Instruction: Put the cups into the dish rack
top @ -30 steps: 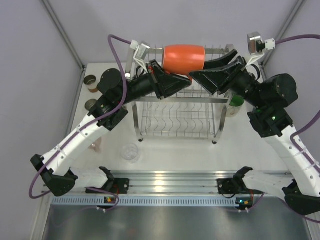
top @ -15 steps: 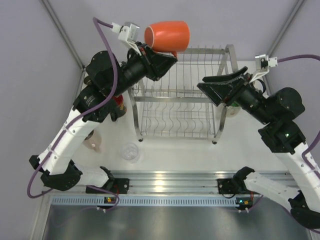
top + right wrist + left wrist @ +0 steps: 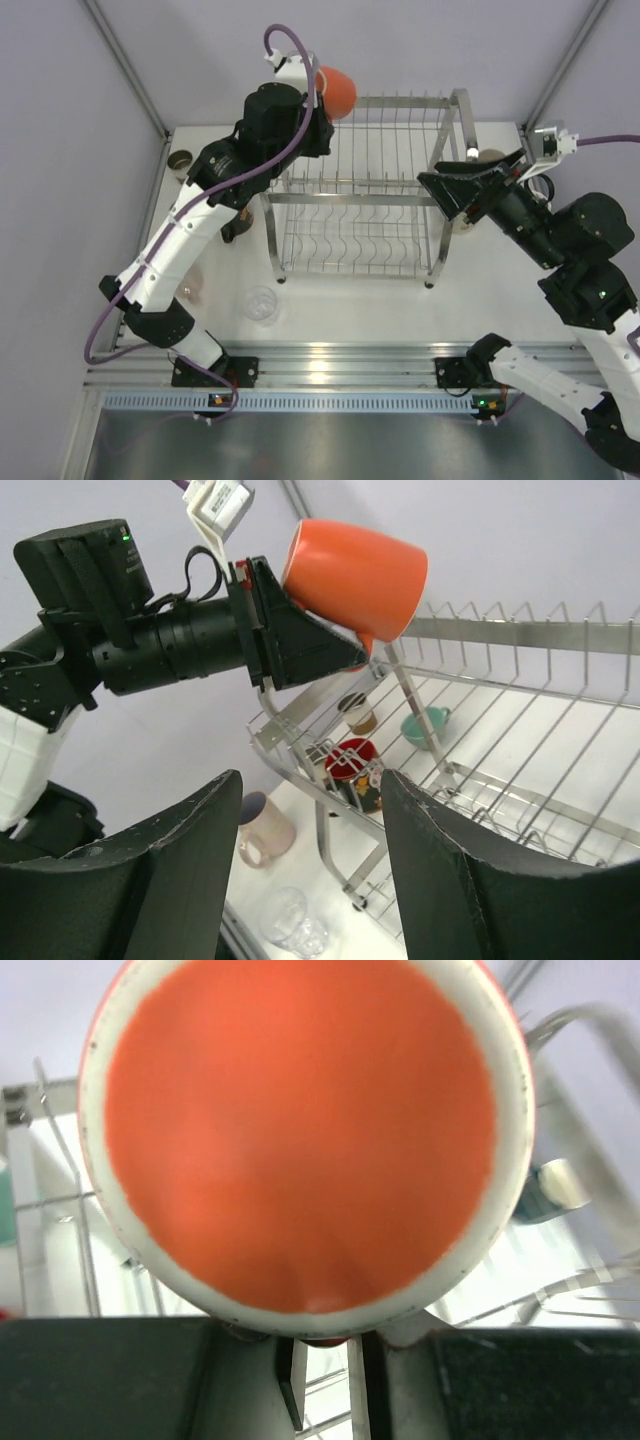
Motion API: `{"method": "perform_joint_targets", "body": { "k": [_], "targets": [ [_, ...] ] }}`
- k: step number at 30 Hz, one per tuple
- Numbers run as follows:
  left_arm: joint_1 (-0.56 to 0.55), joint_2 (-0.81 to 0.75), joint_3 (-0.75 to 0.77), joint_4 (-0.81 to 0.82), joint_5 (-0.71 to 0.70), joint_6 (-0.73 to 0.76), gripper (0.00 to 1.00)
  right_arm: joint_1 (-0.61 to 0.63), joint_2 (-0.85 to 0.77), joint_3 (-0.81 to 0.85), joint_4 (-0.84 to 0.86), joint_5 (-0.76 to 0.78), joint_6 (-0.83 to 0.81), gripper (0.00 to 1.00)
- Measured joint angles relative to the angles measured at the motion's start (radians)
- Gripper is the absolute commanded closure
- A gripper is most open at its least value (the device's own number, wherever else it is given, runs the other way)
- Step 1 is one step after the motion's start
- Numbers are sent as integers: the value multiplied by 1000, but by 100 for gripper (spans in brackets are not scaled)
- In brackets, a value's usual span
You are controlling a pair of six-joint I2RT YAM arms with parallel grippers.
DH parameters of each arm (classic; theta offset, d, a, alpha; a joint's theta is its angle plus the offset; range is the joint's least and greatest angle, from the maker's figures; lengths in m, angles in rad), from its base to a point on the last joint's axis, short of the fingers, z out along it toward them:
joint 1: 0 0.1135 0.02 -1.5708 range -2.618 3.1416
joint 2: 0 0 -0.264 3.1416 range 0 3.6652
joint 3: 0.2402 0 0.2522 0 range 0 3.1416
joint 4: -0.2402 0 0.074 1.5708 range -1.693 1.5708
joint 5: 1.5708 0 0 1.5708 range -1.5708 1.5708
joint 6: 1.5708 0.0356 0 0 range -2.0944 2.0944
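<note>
I will keep my left gripper closed on the orange mug (image 3: pixel 337 90), because the mug is tilted on its side above the rack's top bar and would fall onto it. I should lower the mug about 6 cm and move it about 4 cm to the left first, then let go.
My left gripper (image 3: pixel 322 108) is shut on the handle of the orange mug (image 3: pixel 337 90) and holds it in the air above the far left corner of the dish rack (image 3: pixel 350 198). In the left wrist view the mug's round face (image 3: pixel 300 1130) fills the frame, above the gripper (image 3: pixel 325 1355). The right wrist view shows the mug (image 3: pixel 355 575) on its side at the tip of the left gripper (image 3: pixel 350 650), over the rack's top rail (image 3: pixel 520 630). My right gripper (image 3: pixel 447 193) is open and empty at the rack's right side; it is also open in its wrist view (image 3: pixel 312 780).
Left of the rack stand a paper cup (image 3: pixel 181 165), a black patterned mug (image 3: pixel 360 770), a pink mug (image 3: pixel 190 290) and a clear glass (image 3: pixel 260 305). A teal cup (image 3: pixel 425 725) lies beyond the rack. A green cup (image 3: pixel 470 205) stands by the right post.
The left arm has carried the orange mug from above the rack's top middle to its far left corner and turned it. The right gripper has drawn back to the right, open.
</note>
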Motion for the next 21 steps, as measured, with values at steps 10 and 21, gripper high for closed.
{"method": "perform_joint_targets", "body": {
  "k": [10, 21],
  "targets": [
    [1, 13, 0, -89, -121, 54, 100, 0, 54, 37, -50, 97, -64, 51],
    [2, 6, -45, -96, -159, 82, 100, 0, 299, 141, -36, 144, -77, 59]
  ]
}}
